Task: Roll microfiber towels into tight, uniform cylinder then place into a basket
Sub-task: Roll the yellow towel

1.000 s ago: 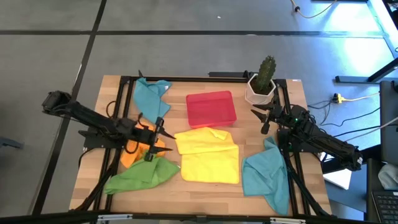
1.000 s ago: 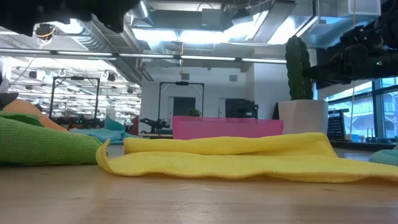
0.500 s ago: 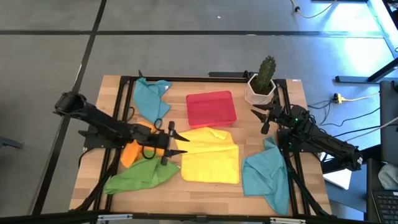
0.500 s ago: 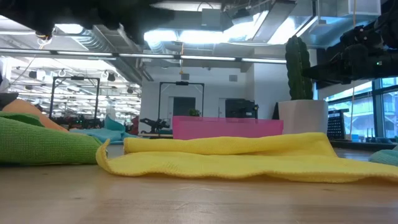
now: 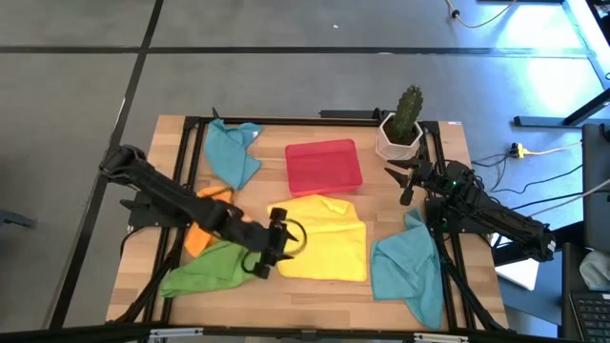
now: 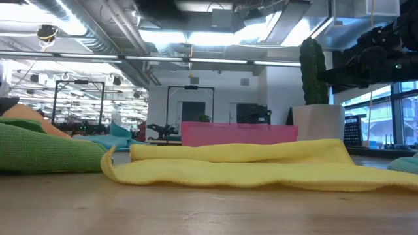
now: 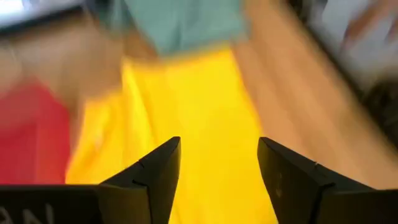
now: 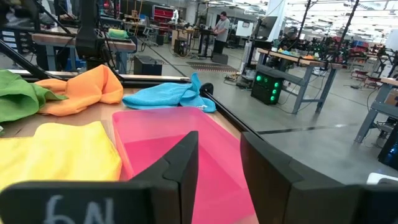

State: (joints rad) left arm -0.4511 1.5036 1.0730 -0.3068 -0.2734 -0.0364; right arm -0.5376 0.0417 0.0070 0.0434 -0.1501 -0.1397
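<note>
My left gripper will next take the yellow towel (image 5: 322,240) by the end (image 5: 273,208) nearer my left arm's base, as the towel is spread flat on the tabletop.
A yellow towel (image 5: 322,240) lies spread on the table's middle, its far part folded over. My left gripper (image 5: 283,246) hovers open above its left edge, slanting down toward the right; the left wrist view shows the yellow towel (image 7: 199,124) between and beyond the open fingers of my left gripper (image 7: 219,146). A green towel (image 5: 212,270) and an orange towel (image 5: 204,232) lie crumpled under the left arm. The red basket (image 5: 324,167) stands beyond the yellow towel. My right gripper (image 5: 398,183) waits open, level, beside the cactus pot (image 5: 399,139).
One teal towel (image 5: 233,152) lies at the far left, another (image 5: 410,270) at the near right, partly under the right arm. The white pot with the cactus stands at the far right. Black frame rails run along the table's sides.
My left gripper has swung from above the orange towel toward the table's right and near edges, stopping over the yellow towel's left edge. It has tipped from nearly level to a steeper downward slant and stayed open. The towels have not moved.
</note>
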